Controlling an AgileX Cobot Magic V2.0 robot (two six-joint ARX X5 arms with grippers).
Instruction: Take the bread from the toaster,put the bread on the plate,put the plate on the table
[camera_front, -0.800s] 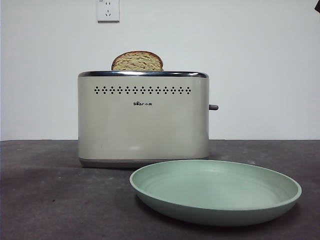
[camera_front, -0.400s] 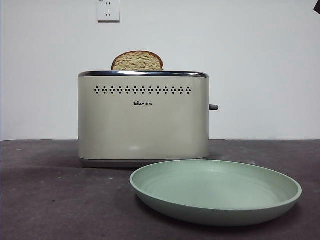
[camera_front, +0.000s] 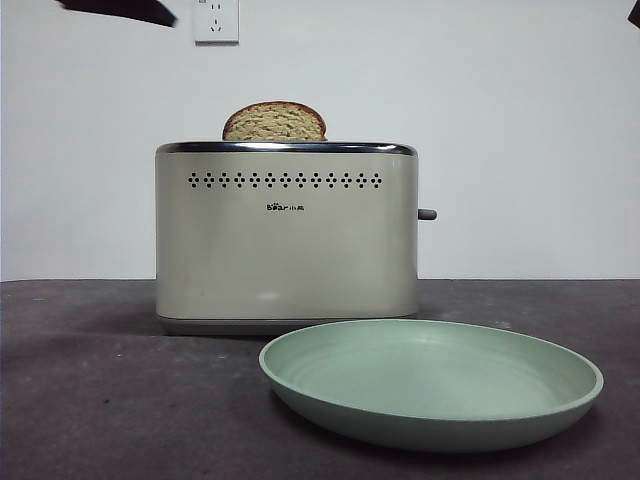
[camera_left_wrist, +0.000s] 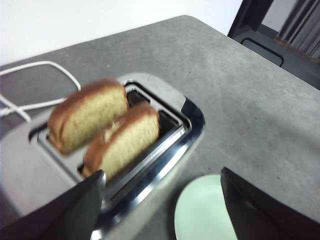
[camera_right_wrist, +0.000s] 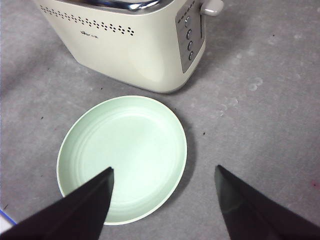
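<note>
My left gripper is to grab the bread next by its top crust, which sticks out, because the sides of the toaster slot are close around the bread. That way it can take the bread out.
The cream toaster (camera_front: 286, 240) stands on the table (camera_front: 100, 400), and two bread slices poke out of its top. From the left wrist view, two bread slices (camera_left_wrist: 90, 120) (camera_left_wrist: 122, 140) stand side by side in the toaster (camera_left_wrist: 150, 165) slots, blurred. My left gripper (camera_left_wrist: 162, 174) hovers open above the toaster, still well above the slices and touching nothing; it shows as a dark shape (camera_front: 120, 10) at the top left in front. The mint green plate (camera_front: 430, 385) lies on the table before the toaster. My right gripper (camera_right_wrist: 164, 171) hangs open over the plate (camera_right_wrist: 122, 157), empty.
A white cable (camera_left_wrist: 35, 70) runs over the table behind the toaster. A wall socket (camera_front: 216, 20) sits above it. The toaster's lever (camera_front: 427, 214) and button panel (camera_right_wrist: 190, 40) face the right side. The table's far corner (camera_left_wrist: 200, 22) shows past the toaster.
A black arm has come into the front view at the top left. Toaster, bread and plate have not moved.
</note>
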